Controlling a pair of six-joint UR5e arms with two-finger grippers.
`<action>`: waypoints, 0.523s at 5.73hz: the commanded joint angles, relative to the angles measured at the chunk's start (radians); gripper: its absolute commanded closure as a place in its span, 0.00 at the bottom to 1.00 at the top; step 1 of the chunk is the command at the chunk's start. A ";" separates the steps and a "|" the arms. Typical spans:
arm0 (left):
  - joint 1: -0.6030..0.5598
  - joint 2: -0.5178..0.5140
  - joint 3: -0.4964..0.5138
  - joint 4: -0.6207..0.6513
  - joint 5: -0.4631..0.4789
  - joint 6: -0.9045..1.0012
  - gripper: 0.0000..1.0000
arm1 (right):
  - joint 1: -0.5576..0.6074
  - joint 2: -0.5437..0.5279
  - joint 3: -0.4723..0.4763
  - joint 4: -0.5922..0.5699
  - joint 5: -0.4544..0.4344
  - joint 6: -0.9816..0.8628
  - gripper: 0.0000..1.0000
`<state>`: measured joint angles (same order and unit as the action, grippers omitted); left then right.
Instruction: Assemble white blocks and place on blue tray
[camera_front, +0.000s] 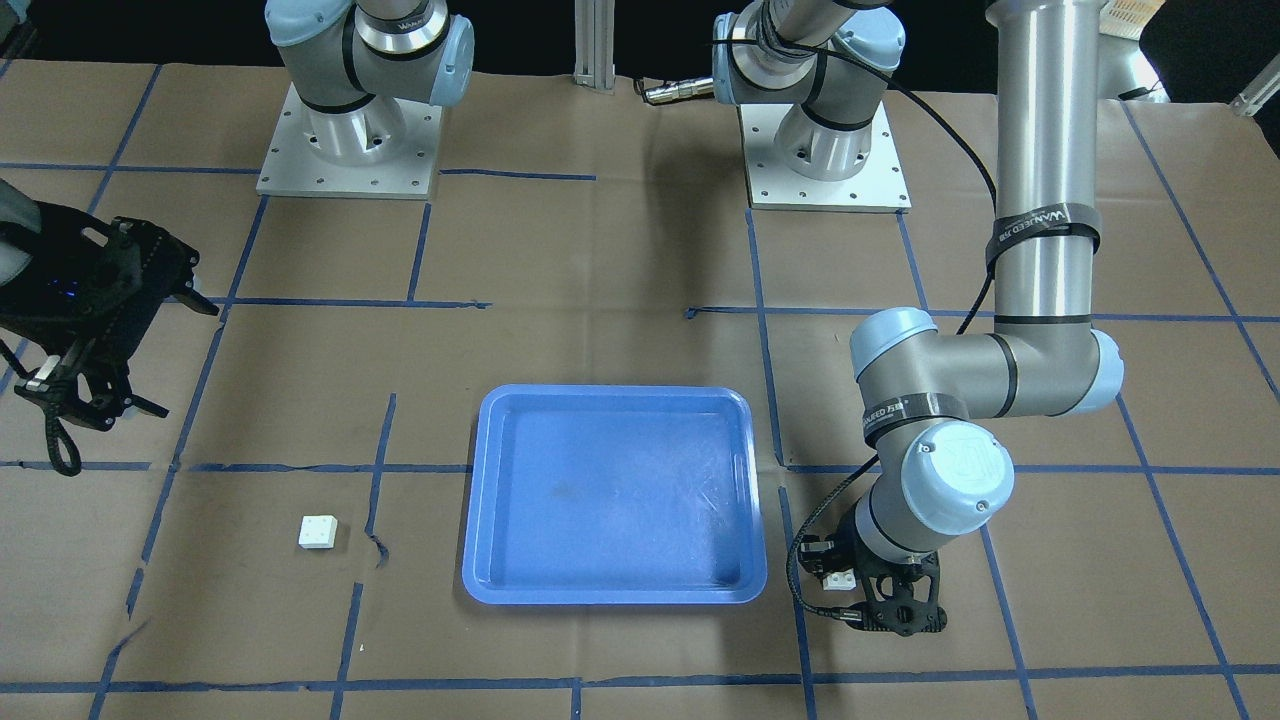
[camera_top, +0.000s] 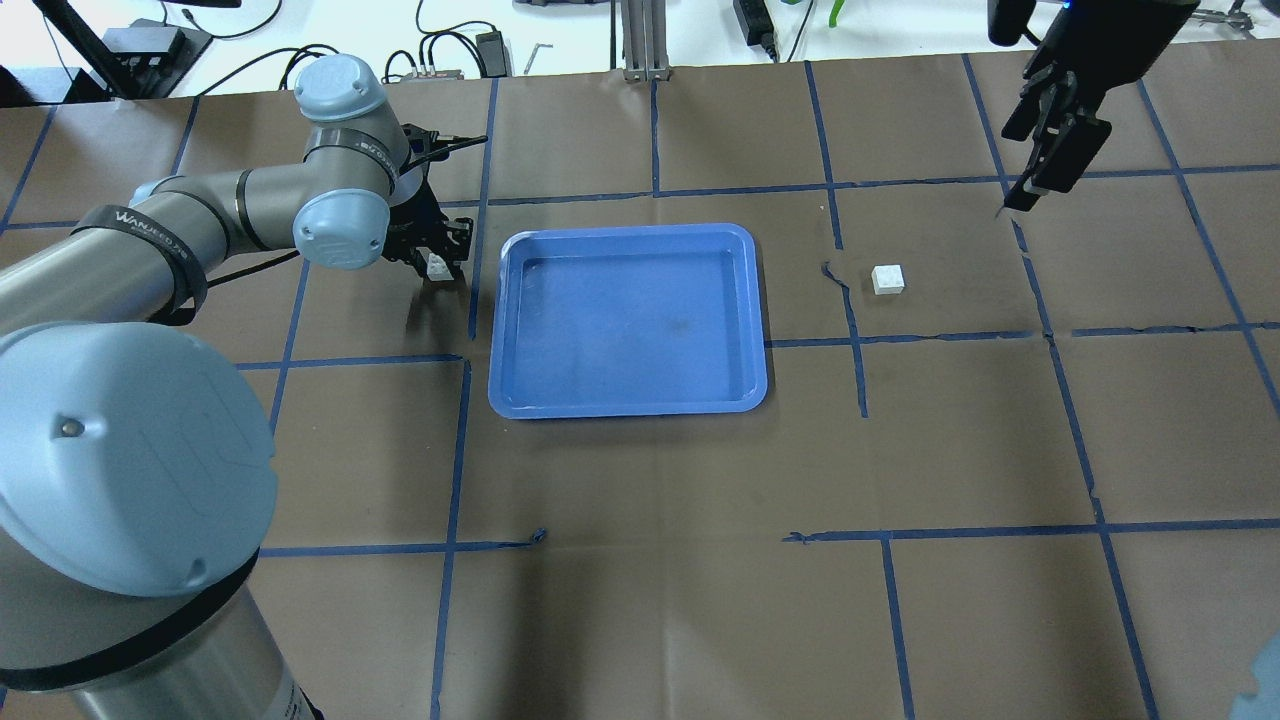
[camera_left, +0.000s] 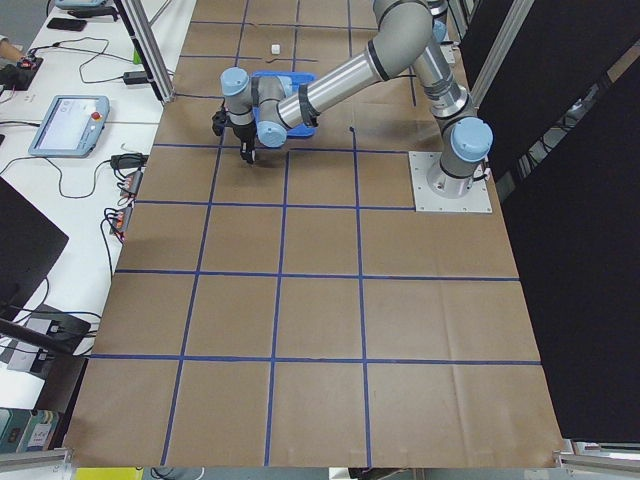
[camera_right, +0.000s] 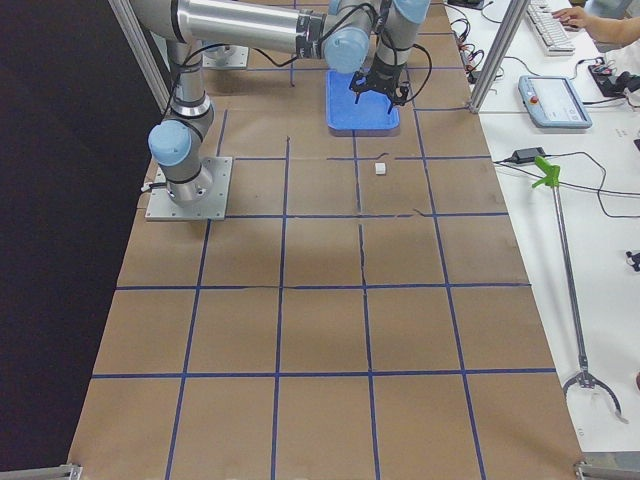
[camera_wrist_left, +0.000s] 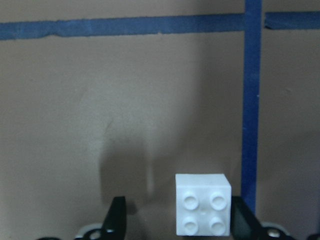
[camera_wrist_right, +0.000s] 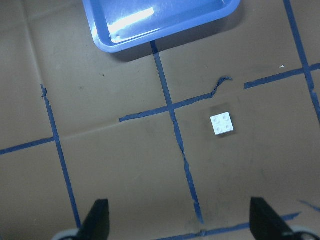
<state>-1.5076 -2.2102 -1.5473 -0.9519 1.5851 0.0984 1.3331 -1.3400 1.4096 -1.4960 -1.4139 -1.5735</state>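
The white block's studded top should stay free for assembly, so my left gripper should grab the white block by its smooth sides next.
One white block lies on the brown paper just left of the blue tray. My left gripper is low over it and open. The block sits between the fingers, close against the finger on the view's right, with a gap to the other. It also shows in the overhead view. The second white block lies alone on the paper right of the tray, also seen in the right wrist view. My right gripper is raised far right of it, open and empty.
The blue tray holds nothing. Blue tape lines grid the brown paper, with a torn strip beside the second block. The two arm bases stand at the robot's side of the table.
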 joint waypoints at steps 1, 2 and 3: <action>0.001 0.001 0.012 -0.002 0.001 0.033 1.00 | -0.096 0.007 0.172 -0.192 0.128 -0.211 0.00; 0.001 0.016 0.018 -0.001 0.001 0.094 1.00 | -0.145 0.016 0.284 -0.279 0.232 -0.327 0.00; -0.026 0.044 -0.005 -0.002 0.000 0.271 1.00 | -0.173 0.056 0.370 -0.412 0.322 -0.405 0.00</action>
<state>-1.5154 -2.1875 -1.5389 -0.9532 1.5857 0.2380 1.1923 -1.3140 1.6910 -1.7914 -1.1799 -1.8929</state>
